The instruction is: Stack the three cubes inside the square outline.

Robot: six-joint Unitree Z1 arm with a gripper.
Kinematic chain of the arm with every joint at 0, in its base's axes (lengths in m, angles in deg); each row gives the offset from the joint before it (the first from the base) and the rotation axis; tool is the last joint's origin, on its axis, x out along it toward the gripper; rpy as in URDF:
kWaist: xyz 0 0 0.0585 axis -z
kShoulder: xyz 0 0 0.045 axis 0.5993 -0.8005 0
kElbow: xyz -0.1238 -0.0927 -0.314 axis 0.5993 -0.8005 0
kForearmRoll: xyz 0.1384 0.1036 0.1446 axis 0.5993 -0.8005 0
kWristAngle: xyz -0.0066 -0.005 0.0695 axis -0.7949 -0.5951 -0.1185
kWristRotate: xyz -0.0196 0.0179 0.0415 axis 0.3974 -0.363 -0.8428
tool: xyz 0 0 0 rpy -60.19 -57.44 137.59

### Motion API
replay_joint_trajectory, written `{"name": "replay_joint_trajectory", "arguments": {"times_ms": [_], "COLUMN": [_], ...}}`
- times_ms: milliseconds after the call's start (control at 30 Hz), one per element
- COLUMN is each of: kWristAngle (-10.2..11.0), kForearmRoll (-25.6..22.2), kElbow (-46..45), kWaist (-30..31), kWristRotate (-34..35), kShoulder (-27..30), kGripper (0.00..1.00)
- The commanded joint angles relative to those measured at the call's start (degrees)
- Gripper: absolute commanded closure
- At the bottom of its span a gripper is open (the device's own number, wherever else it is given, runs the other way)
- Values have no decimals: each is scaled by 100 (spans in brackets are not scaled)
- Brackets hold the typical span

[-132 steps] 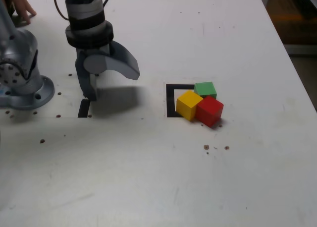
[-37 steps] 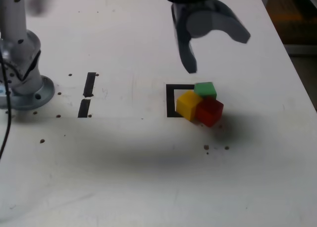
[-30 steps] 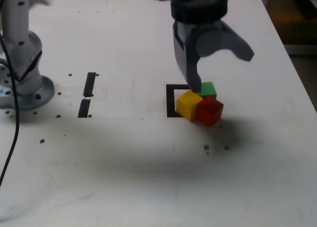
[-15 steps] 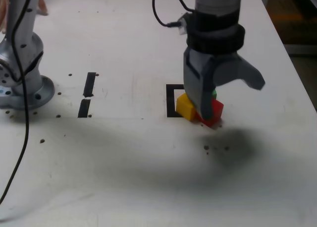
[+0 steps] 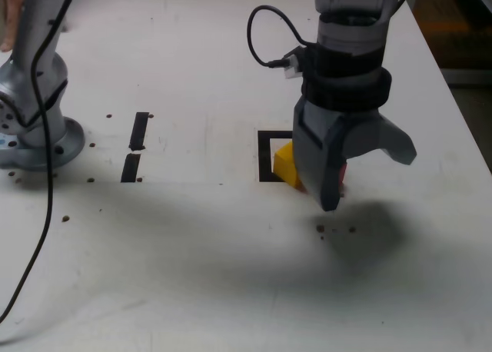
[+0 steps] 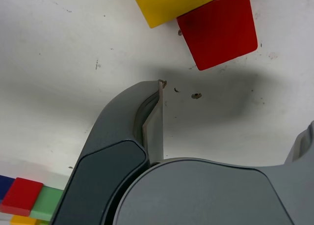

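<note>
The red cube will start the stack inside the square outline (image 5: 265,156), so the robot's gripper needs to grab it next by two of its opposite sides.
My gripper (image 5: 368,181) hangs open low over the cluster of cubes, with nothing between its fingers. In the exterior view it covers most of the cluster. The yellow cube (image 5: 283,164) sticks out on the exterior view's left, and only a sliver of the red cube (image 5: 341,177) shows. The green cube is hidden behind the gripper. The square outline (image 5: 265,156) of black tape shows its left side, with the yellow cube overlapping it. The wrist view shows the yellow cube (image 6: 169,4) and the red cube (image 6: 218,31) touching, just beyond one grey finger (image 6: 154,117) of the gripper (image 6: 233,107).
The arm's grey base (image 5: 34,133) stands at the exterior view's left, with a black cable (image 5: 42,214) trailing toward the front. Two short black tape strips (image 5: 138,131) lie beside it. Dark specks (image 5: 334,229) dot the white table (image 5: 231,275). A hand (image 5: 9,14) rests at the far left corner.
The gripper has swung from the exterior view's left to above the cubes, then come down and toward the front, now covering them. It stays open. The cubes have not moved.
</note>
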Motion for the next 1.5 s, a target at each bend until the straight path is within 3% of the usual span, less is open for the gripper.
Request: {"name": "replay_joint_trajectory", "arguments": {"times_ms": [0,900,1233,1467], "kWristAngle": [-24,-98,-211,-170], "kForearmRoll": [11,319,566,849], "kElbow": [-16,-329,-495,-664], "kWaist": [-33,-386,-424,-447], "kWristRotate": [45,95,110,206], "kShoulder": [-64,-360,-424,-424], "kGripper": [3,5,17,40]}}
